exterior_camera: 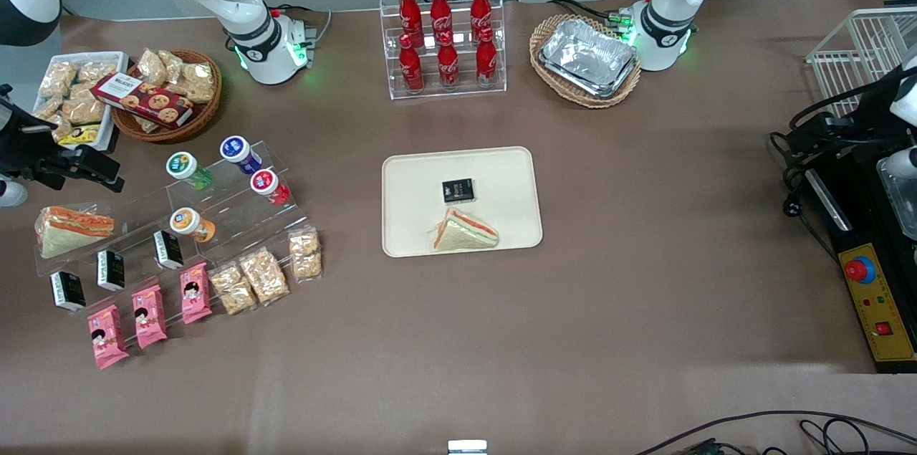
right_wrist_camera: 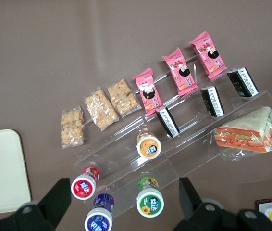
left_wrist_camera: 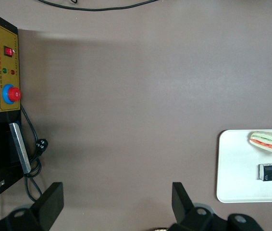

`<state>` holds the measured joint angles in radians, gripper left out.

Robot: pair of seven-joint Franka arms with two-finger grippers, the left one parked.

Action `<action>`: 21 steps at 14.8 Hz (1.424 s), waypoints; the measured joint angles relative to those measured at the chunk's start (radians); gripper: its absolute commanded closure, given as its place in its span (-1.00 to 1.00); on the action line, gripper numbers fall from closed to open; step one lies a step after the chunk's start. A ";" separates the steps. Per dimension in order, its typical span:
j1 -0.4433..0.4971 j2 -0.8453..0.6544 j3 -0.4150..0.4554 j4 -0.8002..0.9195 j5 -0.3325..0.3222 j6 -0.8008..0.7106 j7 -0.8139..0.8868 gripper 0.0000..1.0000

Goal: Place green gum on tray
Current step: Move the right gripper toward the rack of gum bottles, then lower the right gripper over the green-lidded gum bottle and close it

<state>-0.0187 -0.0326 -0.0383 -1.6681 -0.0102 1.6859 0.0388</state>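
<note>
My right gripper needs to grab the green gum by its white lid end [exterior_camera: 181, 164] next, to put the green gum on the tray [exterior_camera: 501, 168].
The green gum [exterior_camera: 188, 170] lies on the top step of a clear acrylic rack [exterior_camera: 236, 215], beside a blue bottle [exterior_camera: 239, 152]. It also shows in the right wrist view [right_wrist_camera: 150, 199], white lid with green label facing the camera, between the two spread fingers. My right gripper [exterior_camera: 86, 167] hangs open and empty above the table at the working arm's end, beside the rack; it also shows in the right wrist view [right_wrist_camera: 124, 199]. The cream-beige tray [exterior_camera: 501, 168] lies at the table's middle and shows in the right wrist view [right_wrist_camera: 1, 168] and the left wrist view [left_wrist_camera: 237, 183].
A wrapped sandwich [exterior_camera: 464, 231] and a small black packet [exterior_camera: 458, 190] lie on the tray. Red [exterior_camera: 269, 185] and orange [exterior_camera: 190, 223] bottles, black packets, pink packets and snack bags fill the rack. Cola bottles [exterior_camera: 444, 39], a foil-tray basket [exterior_camera: 586, 59] and a cookie basket [exterior_camera: 166, 93] stand farther back.
</note>
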 measured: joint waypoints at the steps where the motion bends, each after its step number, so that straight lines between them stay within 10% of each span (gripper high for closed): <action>1: 0.000 0.000 0.000 0.000 0.000 -0.001 0.000 -1.00; 13: -0.051 -0.016 -0.016 -0.033 -0.021 -0.046 -0.162 -1.00; 21: -0.068 -0.264 -0.031 -0.443 -0.021 0.159 -0.186 -1.00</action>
<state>-0.0868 -0.2969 -0.0691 -2.1107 -0.0309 1.8444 -0.1467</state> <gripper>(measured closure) 0.000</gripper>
